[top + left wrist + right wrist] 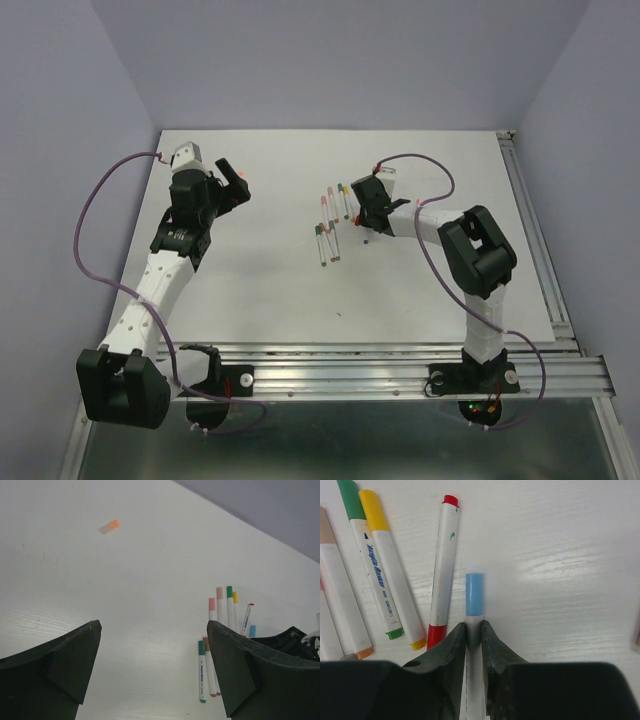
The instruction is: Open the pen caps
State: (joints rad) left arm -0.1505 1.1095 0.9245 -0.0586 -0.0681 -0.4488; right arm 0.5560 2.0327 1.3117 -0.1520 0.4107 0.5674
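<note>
My left gripper is next going to grab the blue cap (252, 631) to open the pen. It leaves the pen's white body to my right gripper.
My right gripper (473, 625) is shut on the white barrel of a pen with a blue cap (474, 594). The cap sticks out just past the fingertips, low over the table. In the top view this gripper (364, 222) is at the right edge of the pen cluster (331, 222). Beside it lie a red-ended pen (442, 570), a yellow-capped pen (390, 570) and a green-capped pen (367, 560). My left gripper (155, 665) is open and empty, above bare table left of the pens (232, 182). A loose orange cap (109, 526) lies far from the pens.
The white table (270, 290) has a metal rail (400, 360) along its near edge and another down the right side (535, 240). Purple cables (95, 230) loop off both arms. More pens lie beyond my left gripper (201, 672), next to the right gripper's body (287, 640).
</note>
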